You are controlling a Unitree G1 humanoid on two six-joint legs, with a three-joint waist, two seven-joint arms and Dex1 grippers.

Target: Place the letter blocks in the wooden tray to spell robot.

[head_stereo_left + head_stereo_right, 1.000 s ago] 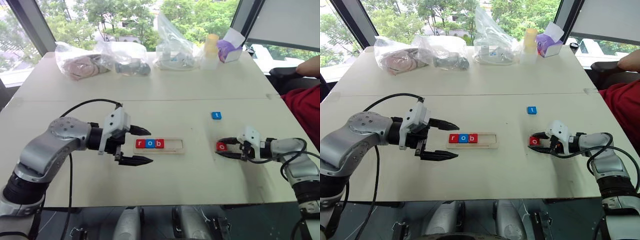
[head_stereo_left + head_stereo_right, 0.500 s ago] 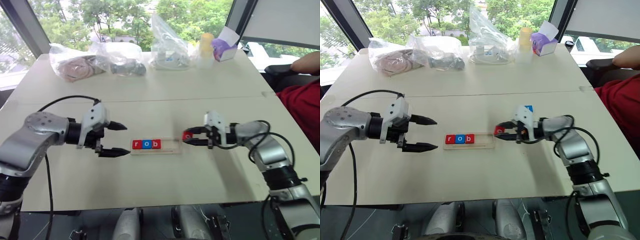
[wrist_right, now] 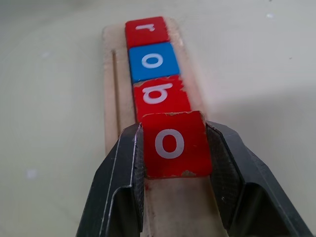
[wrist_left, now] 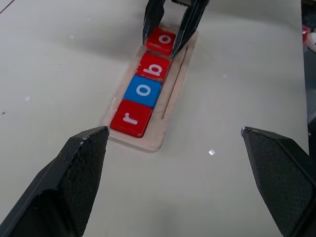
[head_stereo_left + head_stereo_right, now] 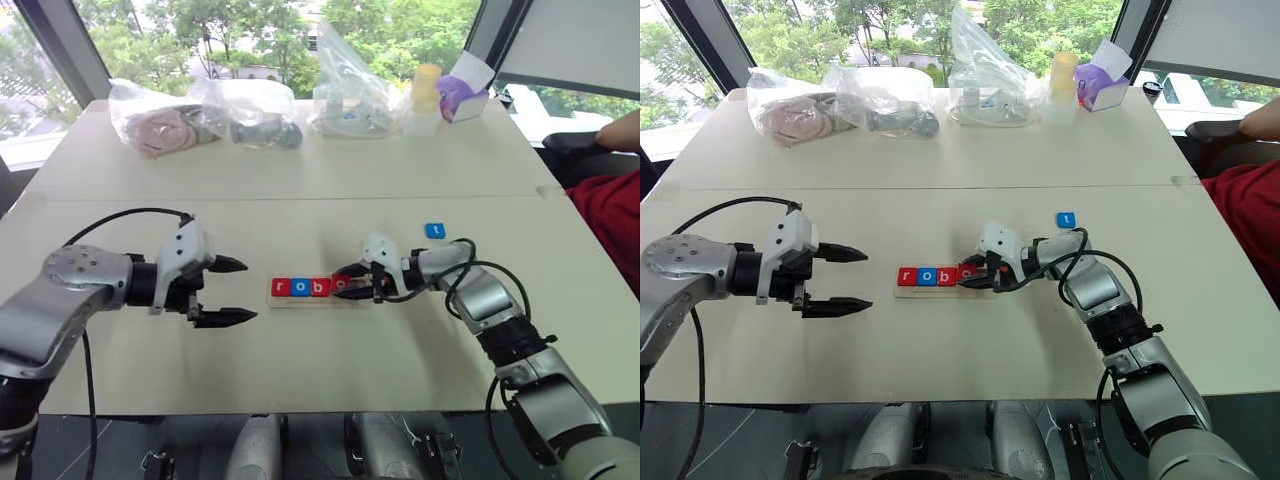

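I should open my right gripper now. It is holding the red o block (image 3: pixel 176 145) over the tray beside the b, so the block would rest on the tray (image 3: pixel 180 202) in line with the other letters, though slightly tilted.
The wooden tray (image 5: pixel 312 301) lies mid-table with a red r (image 5: pixel 280 288), a blue o (image 5: pixel 300 288) and a red b (image 5: pixel 320 288) in a row in its groove. My right gripper (image 5: pixel 345 284) is shut on a red o block (image 3: pixel 172 144), holding it over the groove right after the b; whether the block rests on the tray I cannot tell. A blue t block (image 5: pixel 434 231) lies alone, further back on the right. My left gripper (image 5: pixel 248 290) hangs open just left of the tray's r end, with nothing between its fingers.
Clear plastic bags (image 5: pixel 200 115) with items, a yellow-capped bottle (image 5: pixel 423 100) and a purple box (image 5: pixel 462 95) line the table's far edge. A person in red (image 5: pixel 610 215) sits at the right edge. A seam (image 5: pixel 300 198) crosses the table behind the tray.
My right gripper has carried the red o leftward from the table's right side to the tray, next to the b. The left gripper has drawn back a little to the left, still open.
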